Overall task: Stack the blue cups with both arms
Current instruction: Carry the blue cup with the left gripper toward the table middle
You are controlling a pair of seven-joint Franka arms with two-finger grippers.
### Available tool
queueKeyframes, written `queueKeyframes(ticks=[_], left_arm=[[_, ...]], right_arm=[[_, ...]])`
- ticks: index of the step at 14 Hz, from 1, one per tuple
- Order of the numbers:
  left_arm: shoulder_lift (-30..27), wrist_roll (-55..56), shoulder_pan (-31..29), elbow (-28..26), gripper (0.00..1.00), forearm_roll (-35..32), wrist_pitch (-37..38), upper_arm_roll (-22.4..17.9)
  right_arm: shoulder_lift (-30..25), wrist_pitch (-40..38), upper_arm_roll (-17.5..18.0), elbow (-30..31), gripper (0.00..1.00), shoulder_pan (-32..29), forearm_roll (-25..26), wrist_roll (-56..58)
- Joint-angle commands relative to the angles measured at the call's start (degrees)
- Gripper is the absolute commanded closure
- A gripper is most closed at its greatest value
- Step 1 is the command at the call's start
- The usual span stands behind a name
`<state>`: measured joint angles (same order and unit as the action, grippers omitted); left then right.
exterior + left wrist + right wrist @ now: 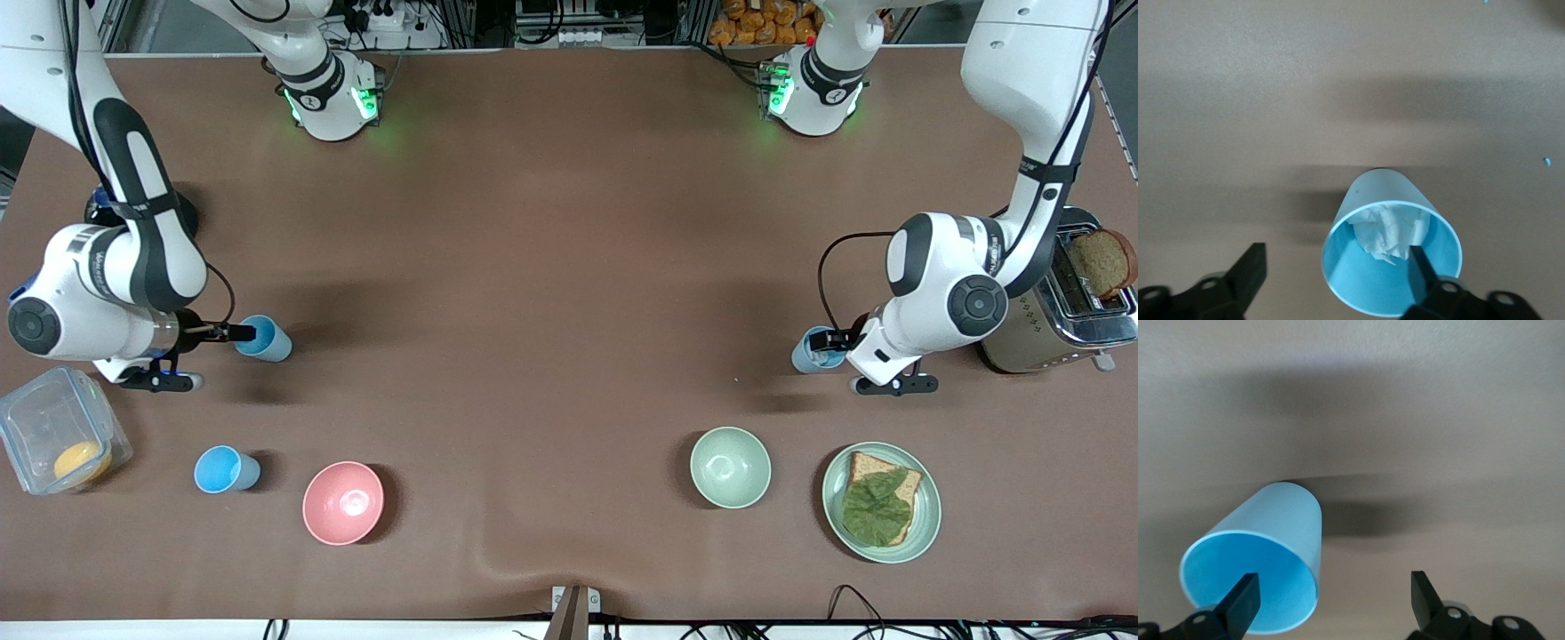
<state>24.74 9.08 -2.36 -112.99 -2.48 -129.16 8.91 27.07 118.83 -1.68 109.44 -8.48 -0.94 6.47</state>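
My fingers are above the blue cup's rim [267, 320], so it is too early to close. My right gripper lowers next before closing on the cup.
Three blue cups stand on the brown table. One blue cup [267, 340] stands at the right arm's end; my right gripper [222, 351] is open, with one finger inside the rim and the other outside. In the right wrist view this cup [1271, 540] looks empty, between the open fingers of the right gripper [1335, 590]. A second blue cup [811, 351] stands at the left arm's end; my left gripper [845, 356] is open across its rim. In the left wrist view this cup [1388, 200] holds crumpled white paper, and the left gripper [1338, 270] has one finger inside. A third blue cup [227, 469] stands nearer the front camera.
A pink bowl [343, 502] stands beside the third cup. A pale-green bowl [730, 467] and a green plate [925, 524] with bread and lettuce lie nearer the camera than the left gripper. A toaster [1040, 329] and a clear container [36, 418] stand at the table's ends.
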Motion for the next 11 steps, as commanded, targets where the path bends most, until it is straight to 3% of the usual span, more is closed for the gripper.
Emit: queueKeyframes(ticks=[1,2,3,4,5,6,9,11], left_arm=[[0.4,-0.8,-0.2,-0.5,0.73,0.5,-1.2,0.1],[0.5,-0.8,-0.2,-0.4,1.00,0.5,-1.2,0.1],[0.3,-0.7,-0.1,-0.4,1.00,0.5,-1.2,0.1],[0.1,-0.6,0.0,-0.4,1.00,0.7,-1.2,0.2],[0.0,-0.5,0.1,-0.4,1.00,0.8,-1.2,0.3],[-0.3,-0.4,0.2,-0.4,1.00,1.0,-1.0,0.8],[-2.3,0.2,0.1,0.0,1.00,1.3,1.1,2.9],[-3.8,5.2,0.0,0.2,1.00,2.1,2.2,7.1]], right_arm=[[2.3,2.2,0.4,0.7,0.00,-0.3,-0.6,-0.4],[2.6,3.6,0.4,1.2,0.00,-0.2,-0.6,-0.4],[2.8,5.3,0.5,2.3,0.20,-0.2,-0.6,-0.4],[2.8,7.1,0.5,3.1,0.58,-0.2,-0.6,-0.4],[2.8,7.7,0.5,3.6,0.88,-0.2,-1.0,-0.4],[2.7,7.7,0.5,3.7,1.00,-0.3,-2.7,-0.4],[2.6,7.4,0.5,3.7,1.00,-0.2,-4.7,-0.4],[2.6,7.4,0.5,3.7,1.00,-0.2,-4.8,-0.4]])
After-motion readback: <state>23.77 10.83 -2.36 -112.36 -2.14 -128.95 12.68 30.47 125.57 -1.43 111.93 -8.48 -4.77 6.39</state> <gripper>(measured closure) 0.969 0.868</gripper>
